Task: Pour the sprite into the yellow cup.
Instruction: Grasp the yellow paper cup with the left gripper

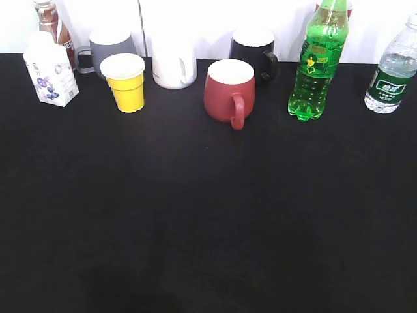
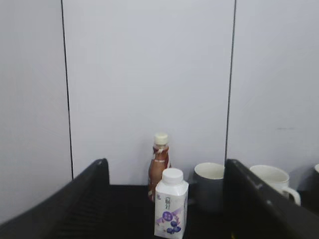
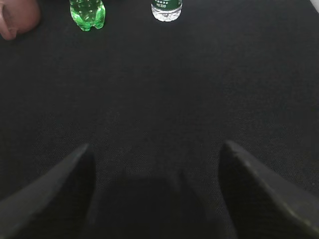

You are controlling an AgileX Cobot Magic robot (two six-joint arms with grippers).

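Note:
Next, my right gripper picks up the sprite by its lower label (image 1: 316, 69), near its middle, for balance as it pours.
The sprite (image 1: 317, 65), a tall green bottle, stands upright at the back right of the black table; its lobed base shows at the top of the right wrist view (image 3: 87, 12). The yellow cup (image 1: 126, 83) stands upright at the back left, apart from the bottle. Neither gripper shows in the exterior view. My left gripper (image 2: 164, 199) is open and empty, facing the back left objects from a distance. My right gripper (image 3: 155, 169) is open and empty above bare table, well short of the sprite.
A red mug (image 1: 229, 91) stands between cup and sprite. Behind are a grey mug (image 1: 109, 51), a white mug (image 1: 174, 65) and a black mug (image 1: 254, 52). A milk carton (image 1: 50, 70), a brown bottle (image 1: 52, 23) and a clear water bottle (image 1: 393, 68) stand at the sides.

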